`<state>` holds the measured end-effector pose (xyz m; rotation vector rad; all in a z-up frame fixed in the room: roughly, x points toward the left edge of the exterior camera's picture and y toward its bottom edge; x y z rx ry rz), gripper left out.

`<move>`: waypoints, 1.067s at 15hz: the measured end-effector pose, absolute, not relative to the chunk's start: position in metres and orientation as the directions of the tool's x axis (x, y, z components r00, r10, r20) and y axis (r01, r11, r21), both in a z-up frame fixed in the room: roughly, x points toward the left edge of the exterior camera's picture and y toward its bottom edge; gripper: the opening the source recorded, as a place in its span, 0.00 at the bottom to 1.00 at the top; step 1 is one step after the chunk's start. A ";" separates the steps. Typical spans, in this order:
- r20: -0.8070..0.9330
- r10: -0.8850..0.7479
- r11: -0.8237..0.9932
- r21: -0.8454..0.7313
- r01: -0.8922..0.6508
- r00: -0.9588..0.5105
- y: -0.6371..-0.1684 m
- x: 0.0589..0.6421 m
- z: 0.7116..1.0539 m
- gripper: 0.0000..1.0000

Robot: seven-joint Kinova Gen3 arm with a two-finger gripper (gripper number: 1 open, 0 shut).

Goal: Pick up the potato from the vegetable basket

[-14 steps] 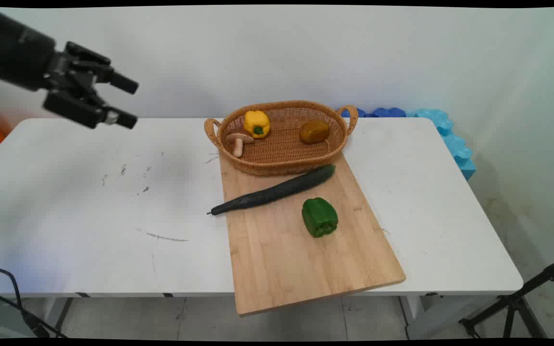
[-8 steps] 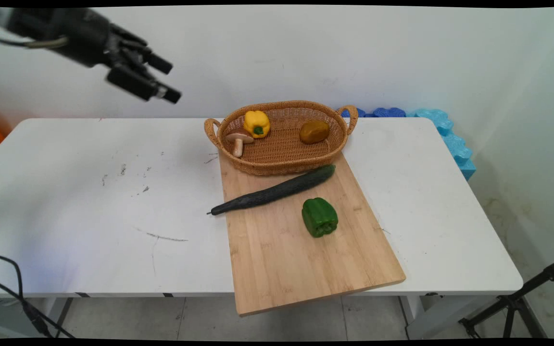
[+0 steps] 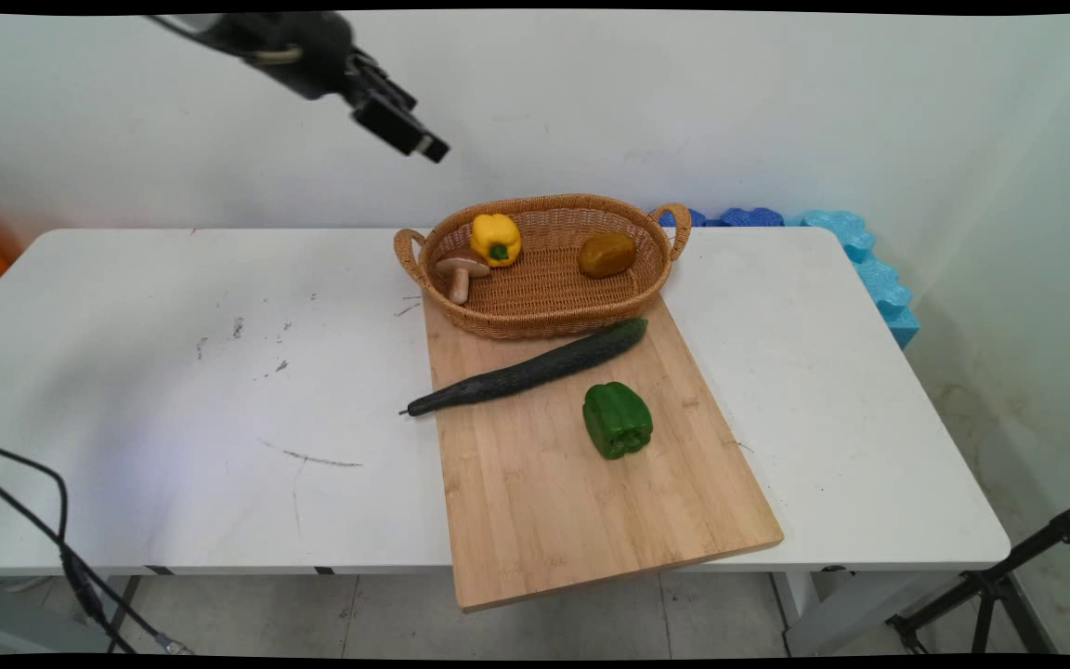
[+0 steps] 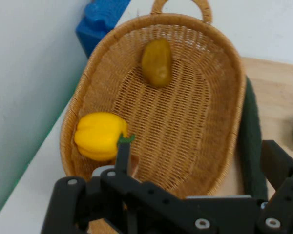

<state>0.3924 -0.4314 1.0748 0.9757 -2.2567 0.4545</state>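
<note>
I will next grab the brown potato across its rounded middle (image 3: 606,255) with my gripper, to lift the potato out of the wicker basket.
My black gripper (image 3: 425,147) hangs high above the table's back edge, up and left of the wicker basket (image 3: 544,201), and is open and empty. The basket holds a yellow bell pepper (image 3: 496,239), a mushroom (image 3: 461,271) and a brown potato (image 3: 606,255). In the hand view the gripper (image 4: 200,163) looks down into the basket (image 4: 88,87), with the yellow pepper (image 4: 98,135) by the left finger and the potato (image 4: 156,62) farther off. A dark cucumber (image 3: 535,370) and a green bell pepper (image 3: 618,420) lie on the wooden cutting board (image 3: 572,506).
The cutting board juts over the table's near edge. Blue foam blocks (image 3: 855,249) line the back right corner of the table. A black tripod (image 3: 1009,581) stands on the floor at lower right, and black cables (image 3: 61,548) hang at lower left.
The gripper has swung up and to the right, from over the table's left end to a spot near the basket. Nothing on the table has moved.
</note>
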 end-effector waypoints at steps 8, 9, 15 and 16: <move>0.612 -0.615 0.605 -0.038 -0.795 -0.497 -0.544 0.340 1.018 1.00; 0.605 -0.627 0.601 -0.027 -0.799 -0.492 -0.555 0.333 1.009 1.00; 0.570 -0.667 0.602 0.033 -0.798 -0.480 -0.609 0.297 0.958 1.00; 0.567 -0.670 0.603 0.038 -0.797 -0.480 -0.613 0.293 0.952 1.00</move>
